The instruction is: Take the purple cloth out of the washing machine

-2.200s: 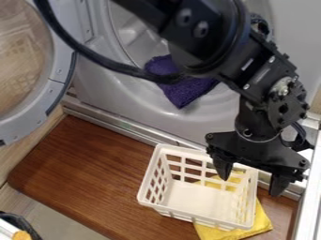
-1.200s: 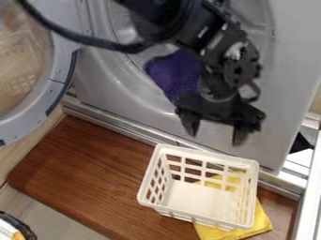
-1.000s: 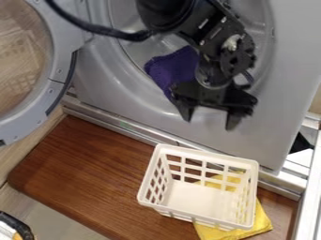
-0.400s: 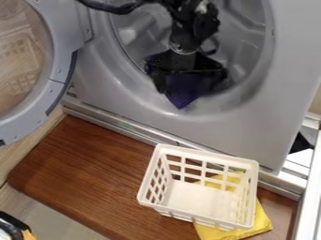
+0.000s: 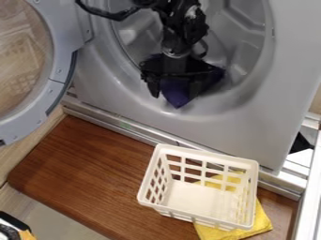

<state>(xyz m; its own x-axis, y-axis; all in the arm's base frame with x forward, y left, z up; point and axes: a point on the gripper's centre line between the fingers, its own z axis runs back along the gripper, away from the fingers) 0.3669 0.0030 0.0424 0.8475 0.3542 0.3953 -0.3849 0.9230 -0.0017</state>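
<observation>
Next, my gripper grabs the purple cloth (image 5: 178, 95) by its bunched middle above the pointed corner and takes it out of the washing machine.
The black gripper (image 5: 173, 93) hangs at the round opening of the grey washing machine (image 5: 251, 110), over the purple cloth (image 5: 178, 95). Its two fingers stand apart, one at the cloth's left edge and one over its right part. The cloth lies on the lower lip of the opening, its pointed corner hanging down between the fingers and more of it showing to the right behind the gripper. Whether the fingers touch the cloth cannot be told.
The machine's round door (image 5: 55, 96) stands open at the left. A white basket (image 5: 199, 201) sits on the brown wooden board (image 5: 94, 176), partly over a yellow cloth (image 5: 260, 222). Metal rails run along the machine's base.
From the right above the basket, the gripper has moved left and up to the machine's opening, over the purple cloth. Lately it has shifted slightly left. The basket has not moved.
</observation>
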